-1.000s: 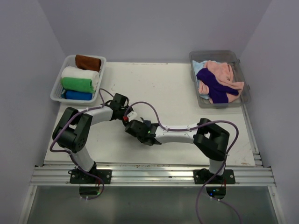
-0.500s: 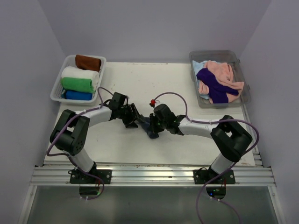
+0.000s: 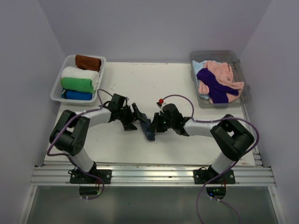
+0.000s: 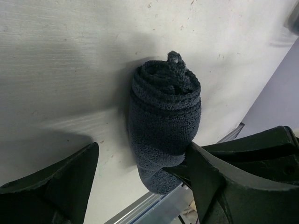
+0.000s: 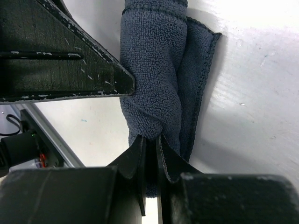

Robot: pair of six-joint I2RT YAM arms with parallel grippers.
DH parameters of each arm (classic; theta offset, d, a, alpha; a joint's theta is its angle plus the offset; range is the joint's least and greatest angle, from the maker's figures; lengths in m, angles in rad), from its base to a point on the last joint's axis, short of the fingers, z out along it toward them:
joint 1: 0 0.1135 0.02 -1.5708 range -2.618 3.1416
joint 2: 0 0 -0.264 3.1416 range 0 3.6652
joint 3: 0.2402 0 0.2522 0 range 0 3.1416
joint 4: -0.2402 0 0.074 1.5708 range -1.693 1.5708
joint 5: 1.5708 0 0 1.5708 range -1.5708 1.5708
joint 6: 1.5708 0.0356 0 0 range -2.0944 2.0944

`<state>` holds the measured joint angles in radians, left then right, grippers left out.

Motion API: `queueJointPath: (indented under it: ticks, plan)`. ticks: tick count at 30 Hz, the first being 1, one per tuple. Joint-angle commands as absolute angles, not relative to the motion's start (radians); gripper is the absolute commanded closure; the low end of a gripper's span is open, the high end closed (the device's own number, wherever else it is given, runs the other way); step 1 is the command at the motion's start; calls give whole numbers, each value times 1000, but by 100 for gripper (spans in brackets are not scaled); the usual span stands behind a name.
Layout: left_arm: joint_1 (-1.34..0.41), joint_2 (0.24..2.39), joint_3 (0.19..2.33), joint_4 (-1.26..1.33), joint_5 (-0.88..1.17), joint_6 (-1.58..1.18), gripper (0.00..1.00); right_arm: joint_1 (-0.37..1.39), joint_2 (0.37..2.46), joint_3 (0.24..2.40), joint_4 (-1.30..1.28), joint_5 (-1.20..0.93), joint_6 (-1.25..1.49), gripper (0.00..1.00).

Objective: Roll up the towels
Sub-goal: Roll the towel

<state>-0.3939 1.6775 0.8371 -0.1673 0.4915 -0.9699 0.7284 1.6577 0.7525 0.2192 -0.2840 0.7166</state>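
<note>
My left gripper should next grab the rolled towel across its middle (image 3: 146, 127) (image 4: 163, 128), to lay it in the basket still rolled.
A rolled dark grey-blue towel (image 3: 149, 130) lies on the white table (image 3: 187, 88) between both arms. My left gripper (image 3: 138, 119) is open, its jaws straddling the roll (image 4: 166, 121); the right finger (image 4: 224, 182) touches the roll's side and the left finger (image 4: 70, 182) stands apart. My right gripper (image 3: 157, 125) comes from the right and is shut on a fold at the towel's (image 5: 154, 70) near end. A loose edge of the towel (image 5: 201, 84) lies flat against the table beside the roll.
A white basket (image 3: 59, 86) at the back left holds rolled towels: rust-brown (image 3: 88, 62), white (image 3: 79, 73), green (image 3: 77, 84) and blue (image 3: 77, 95). A clear bin (image 3: 194, 58) at the back right holds loose pink (image 3: 219, 72), purple (image 3: 212, 84) and pale blue cloths.
My left gripper has opened wide around the towel. The right arm has swung from lying across the front to reaching in from the right, still pinching the towel.
</note>
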Motion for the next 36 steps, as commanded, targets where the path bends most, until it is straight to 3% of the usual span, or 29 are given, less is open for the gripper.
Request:
queueJointPath:
  ticks: [1, 5, 11, 19, 26, 36]
  plan:
    - [-393, 1638, 825, -107, 512, -982, 23, 716, 1657, 723, 320, -336, 772, 100]
    - [-410, 1647, 810, -72, 538, -1006, 25, 696, 1672, 700, 371, -360, 811, 100]
    - [-414, 1661, 781, -18, 574, -1029, 18, 683, 1694, 675, 434, -388, 845, 100]
    - [-439, 1655, 703, 152, 580, -1124, 31, 658, 1712, 646, 529, -432, 906, 100]
    - [-462, 1669, 692, 199, 563, -1146, 21, 649, 1726, 630, 578, -442, 940, 100]
    - [-472, 1747, 756, 193, 545, -1157, 48, 646, 1755, 614, 634, -451, 973, 100]
